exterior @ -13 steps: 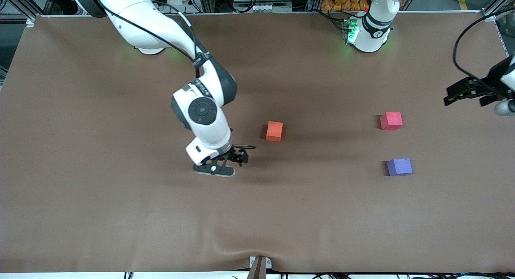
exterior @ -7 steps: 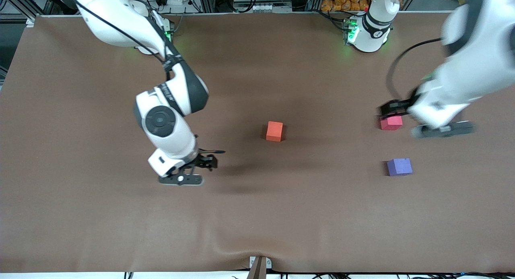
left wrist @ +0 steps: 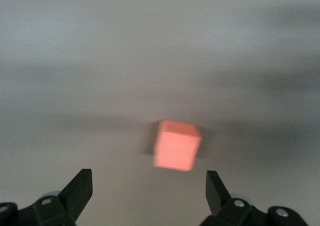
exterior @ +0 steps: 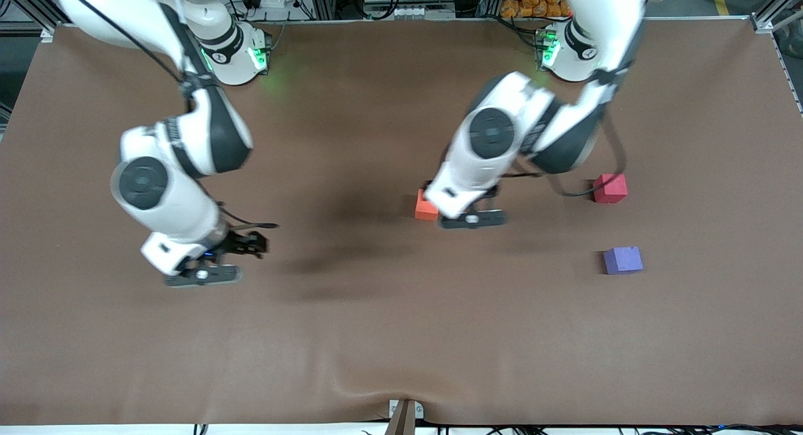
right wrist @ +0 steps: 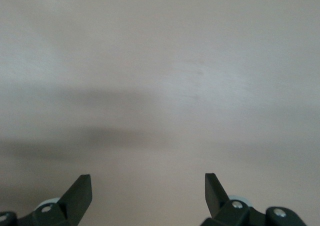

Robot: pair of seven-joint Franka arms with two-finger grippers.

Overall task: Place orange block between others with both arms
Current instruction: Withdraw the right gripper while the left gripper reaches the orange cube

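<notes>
The orange block (exterior: pixel 424 206) will fill the gap beside the pinkish-red cube (exterior: pixel 610 188), so my left gripper will pick it up next by its opposite sides.
The orange block (exterior: pixel 424 206) sits mid-table, half covered in the front view by my left arm's wrist (exterior: pixel 461 199). My left gripper (left wrist: pixel 149 186) hangs open well above the table. In the left wrist view the orange block (left wrist: pixel 176 145) lies a little ahead of the fingertips, apart from them. The others are the pinkish-red cube (exterior: pixel 610 188) and the blue-purple cube (exterior: pixel 623 260), toward the left arm's end; the blue-purple one is nearer the front camera. My right gripper (exterior: pixel 251 241) is open and empty over bare table toward the right arm's end; the right wrist view shows this gripper (right wrist: pixel 148 188) over bare cloth only.
A brown cloth (exterior: pixel 401 334) covers the whole table, with a small wrinkle at its front edge (exterior: pixel 351 385). A bare gap lies between the pinkish-red and blue-purple cubes. The left arm's cable (exterior: pixel 564 193) hangs close to the pinkish-red cube.
My left arm has swung in from its end of the table, past the pinkish-red cube, to over the orange block. My right arm has drawn back toward its own end. Both grippers stayed open.
</notes>
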